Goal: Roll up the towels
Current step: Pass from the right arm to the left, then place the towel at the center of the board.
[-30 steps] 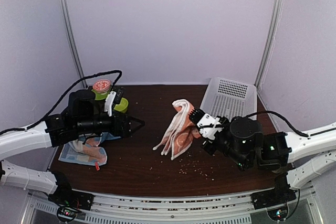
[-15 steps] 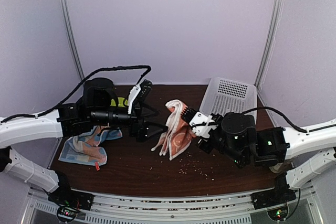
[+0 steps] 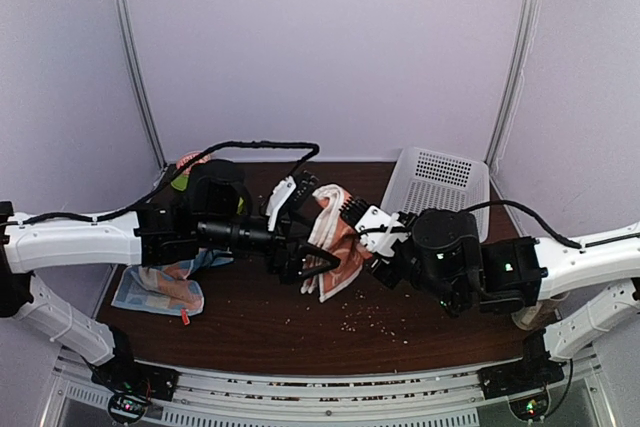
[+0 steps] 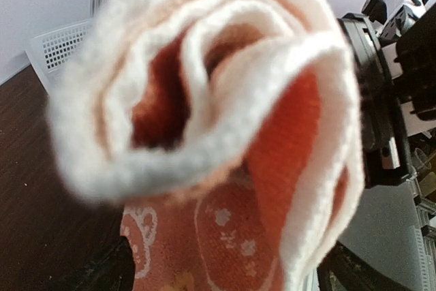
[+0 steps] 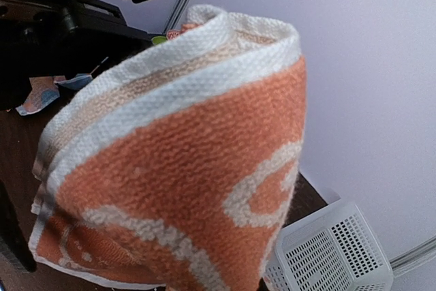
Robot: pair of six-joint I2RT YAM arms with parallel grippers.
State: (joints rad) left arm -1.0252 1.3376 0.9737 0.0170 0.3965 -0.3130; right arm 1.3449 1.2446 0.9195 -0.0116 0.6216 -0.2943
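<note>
The left gripper grabs the orange towel's looped edge point(image 3: 323, 226) point(image 4: 222, 158) next, opposite my right gripper, to lay the towel flat for rolling.
The orange towel point(image 3: 335, 245) with white cartoon print hangs folded and bunched above the table's middle. My right gripper point(image 3: 362, 225) is shut on its upper right part; the towel hides the fingers in the right wrist view point(image 5: 191, 168). My left gripper point(image 3: 320, 224) is open, one finger on each side of the towel's left part. In the left wrist view the towel's looped edge point(image 4: 259, 189) fills the frame. The light-blue towel point(image 3: 160, 290) lies crumpled on the table at the left, under the left arm.
A white perforated basket point(image 3: 440, 187) stands upright at the back right. A round red-and-white patterned thing sits on a green one at the back left. Crumbs point(image 3: 365, 319) are scattered near the front, and a small red bit point(image 3: 185, 317) lies by the blue towel.
My left arm has swung from over the blue towel to the middle, and its open jaws now straddle the orange towel. My right gripper has carried the towel a little left.
</note>
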